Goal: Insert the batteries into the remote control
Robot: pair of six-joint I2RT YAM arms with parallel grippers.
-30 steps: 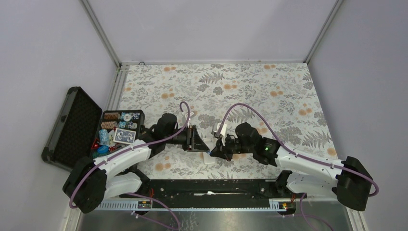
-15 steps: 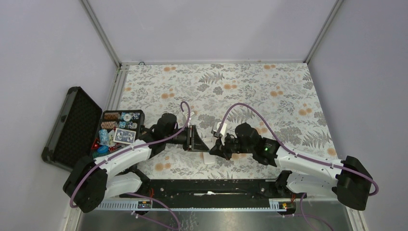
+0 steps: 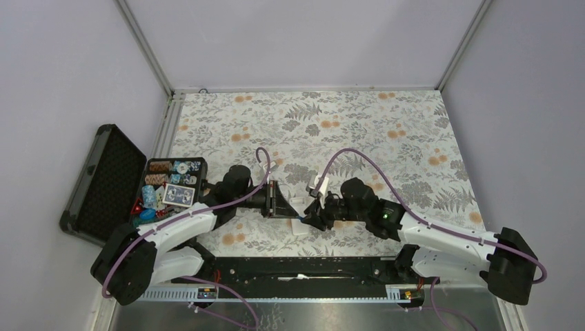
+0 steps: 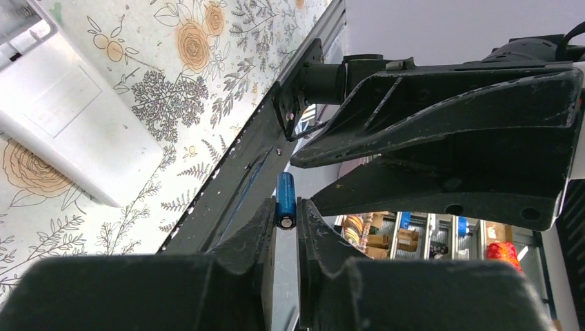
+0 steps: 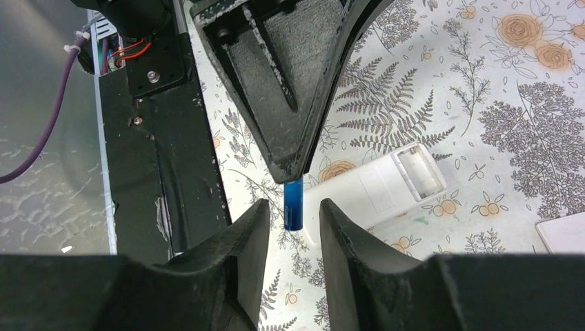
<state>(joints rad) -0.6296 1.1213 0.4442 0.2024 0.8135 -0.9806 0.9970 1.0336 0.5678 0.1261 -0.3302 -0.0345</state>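
Observation:
The blue battery's loose end is still just off the fingertips of my right gripper, so it is too early to close that gripper, which should first shift to bring the battery between its fingers.
My left gripper is shut on a small blue battery, which sticks out past its fingertips. In the right wrist view the battery hangs from the left gripper's tips, in line with the gap between my right gripper's open fingers but still just off their tips. The white remote control lies back-up on the table just beyond, its battery bay open and empty. It also shows in the left wrist view and under both grippers in the top view. The second battery is out of view.
An open black case with a tray of poker chips and cards sits at the left. A black rail runs along the near edge. A flat white piece lies on the floral table beside the remote.
The right gripper has shifted slightly around the left fingertips. The left gripper still holds the battery in about the same place.

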